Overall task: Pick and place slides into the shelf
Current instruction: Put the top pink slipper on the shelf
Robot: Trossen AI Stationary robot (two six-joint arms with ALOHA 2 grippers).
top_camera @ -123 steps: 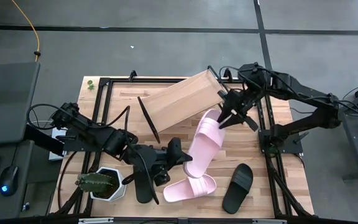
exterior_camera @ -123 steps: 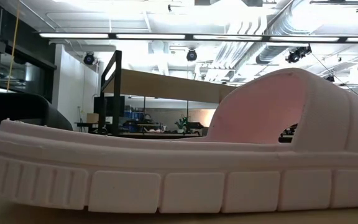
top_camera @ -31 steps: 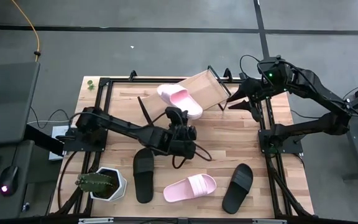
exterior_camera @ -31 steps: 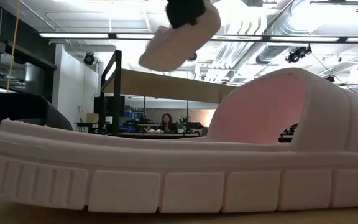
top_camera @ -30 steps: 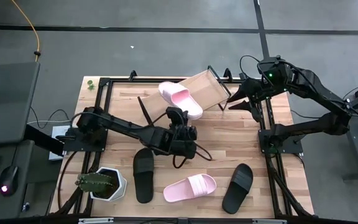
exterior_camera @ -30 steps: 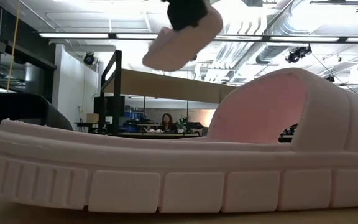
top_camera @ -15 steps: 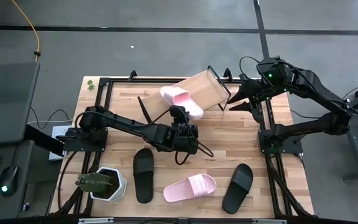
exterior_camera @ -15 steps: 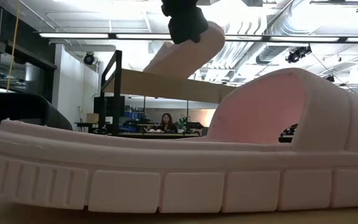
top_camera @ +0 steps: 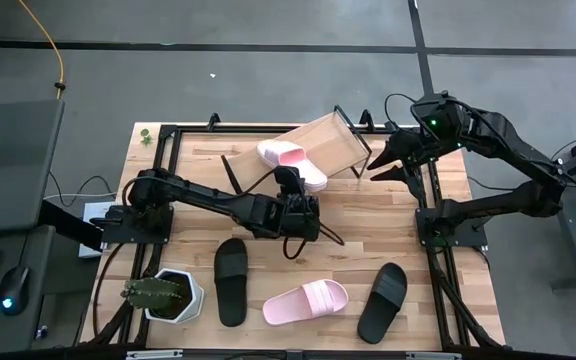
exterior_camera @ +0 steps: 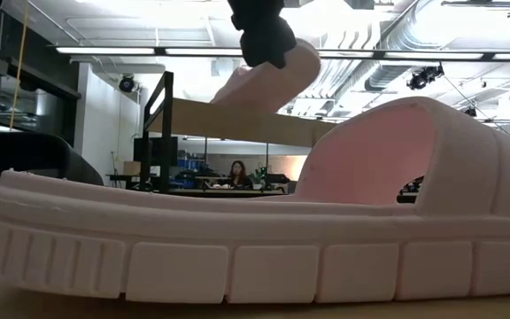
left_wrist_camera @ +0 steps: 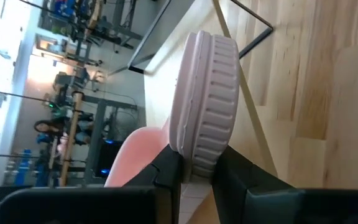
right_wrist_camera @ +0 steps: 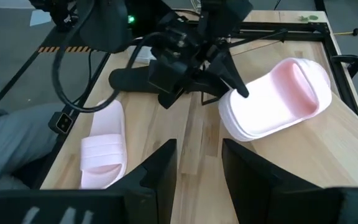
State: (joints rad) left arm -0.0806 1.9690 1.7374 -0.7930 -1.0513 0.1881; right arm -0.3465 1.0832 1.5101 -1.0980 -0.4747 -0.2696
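I need to open my left gripper now. The strap end of the pink slide is in over the shelf panel.
My left gripper [top_camera: 301, 192] is shut on a pale pink slide [top_camera: 290, 162] at the middle of the table, over the shelf [top_camera: 334, 140]. The shelf is a light-wood panel with black frame ends, lying askew near the far edge. In the low view the slide [exterior_camera: 271, 74] slants down toward the shelf panel [exterior_camera: 193, 115]. A second pink slide [top_camera: 306, 300] and two black slides [top_camera: 231, 281] [top_camera: 383, 300] lie flat near the near edge. My right gripper [top_camera: 380, 166] hangs open beside the shelf's right end, touching nothing. My left gripper pinches the pink slide's heel end [left_wrist_camera: 194, 163] between its two fingers [left_wrist_camera: 170, 175], one on the footbed and one on the underside of the sole. The fingers come level from the table's near side, along the slide. The heel is raised and the strap end [right_wrist_camera: 298, 79] points down at the shelf panel.
A potted cactus [top_camera: 161, 293] stands at the near left corner. Black frame rails [top_camera: 171, 160] run along the table's edges. The pink slide on the table [exterior_camera: 237, 239] fills the low view's foreground. A person sits in the room far behind the table [exterior_camera: 235, 174].
My left gripper has moved a short way toward the table's far edge and down, still shut on the pink slide. The slide has tipped, its strap end dropping from mid-air to the shelf panel while its heel stays up. My right arm has moved a short way.
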